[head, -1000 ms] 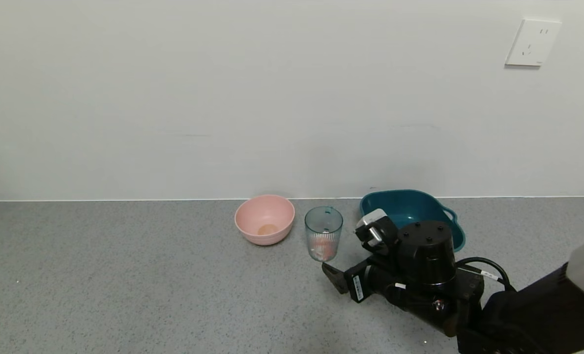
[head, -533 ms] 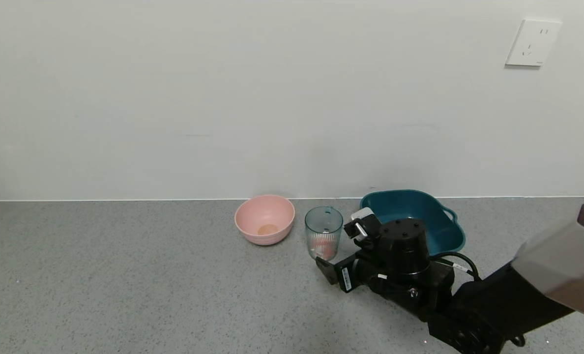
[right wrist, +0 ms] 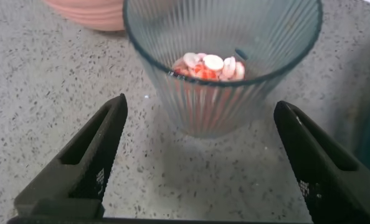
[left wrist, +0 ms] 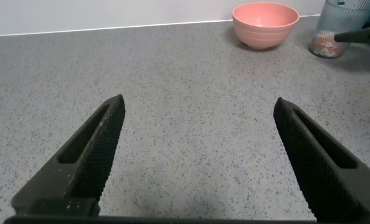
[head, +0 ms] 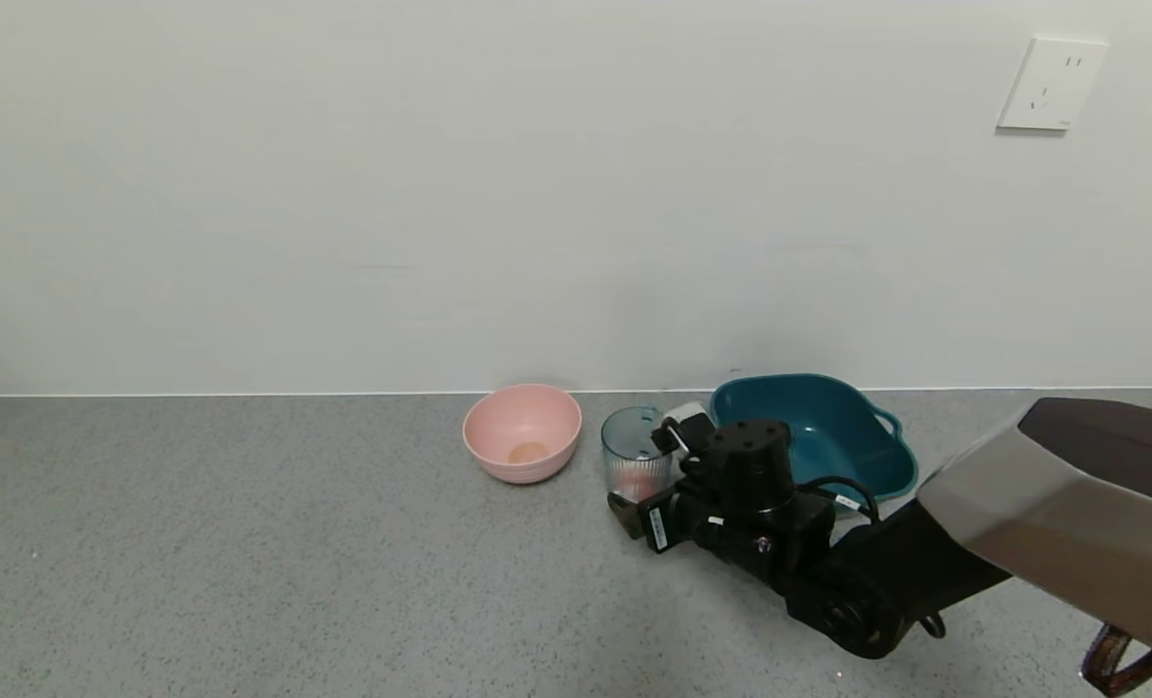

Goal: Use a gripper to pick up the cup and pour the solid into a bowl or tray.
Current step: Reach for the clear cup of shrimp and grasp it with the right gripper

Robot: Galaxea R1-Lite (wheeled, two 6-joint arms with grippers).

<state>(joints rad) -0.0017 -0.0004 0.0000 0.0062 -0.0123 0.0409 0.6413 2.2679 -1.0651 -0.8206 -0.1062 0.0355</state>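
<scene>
I should move my right gripper forward before I close it on the cup [head: 634, 448]. The gripper's fingers stop short of the cup's ribbed sides, at the cup's near edge.
The ribbed clear blue-green cup [head: 634, 448] stands upright on the counter between the pink bowl and the dark teal basin [head: 872, 456]. Pink-orange and white lumps of solid [right wrist: 208, 65] lie in its bottom. My right gripper [head: 642, 492] is low on the counter at the cup's near side. In the right wrist view the gripper [right wrist: 200, 104] is open, its fingertips [right wrist: 113, 115] on either side of the cup [right wrist: 222, 93] without touching it. My left gripper [left wrist: 199, 106] is open and empty over bare counter, well to the left of the cup [left wrist: 333, 28].
A round pink bowl [head: 523, 431] stands just left of the cup and shows in the left wrist view [left wrist: 265, 23]. The wall runs close behind all three vessels. A wall socket [head: 1051, 82] is at upper right. Grey counter [head: 246, 543] stretches to the left and front.
My right arm has moved forward and left toward the cup, so its open fingers now reach either side of the cup's base. The cup, bowl and basin have not moved.
</scene>
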